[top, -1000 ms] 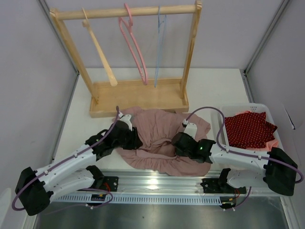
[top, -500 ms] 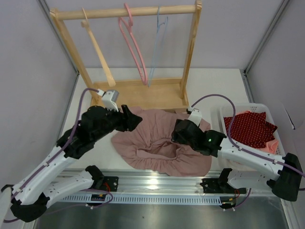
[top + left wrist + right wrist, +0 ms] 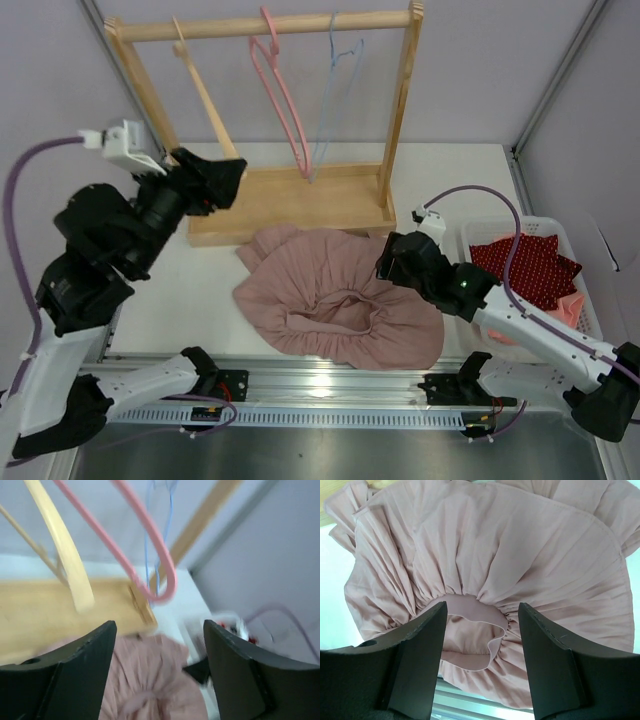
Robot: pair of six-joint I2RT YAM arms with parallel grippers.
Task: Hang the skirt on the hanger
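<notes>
The wooden hanger needs to be grabbed next by my left gripper at its near side (image 3: 221, 134) (image 3: 76, 584), so the hanger's far end stays free to go into the skirt's waistband.
The dusty-pink skirt (image 3: 330, 300) lies crumpled on the table, its gathered waistband opening (image 3: 470, 630) facing the near edge. Three hangers hang from the rack's bar: a wooden hanger (image 3: 205, 100), a pink hanger (image 3: 280, 95) and a thin blue wire hanger (image 3: 330, 90). My left gripper (image 3: 238, 170) is raised beside the rack, open and empty. In its wrist view the pink hanger (image 3: 145, 555) is just ahead and the skirt (image 3: 145, 680) far below. My right gripper (image 3: 385, 267) hovers open over the skirt's right side, holding nothing.
The wooden rack's base tray (image 3: 290, 205) sits behind the skirt. A white basket (image 3: 560, 230) at the right holds a red dotted cloth (image 3: 525, 270). A metal rail (image 3: 330, 385) runs along the near edge.
Both grippers opened and let go of the skirt, which stays spread on the table. The left arm rose up and back toward the rack. The right gripper lifted slightly rightward.
</notes>
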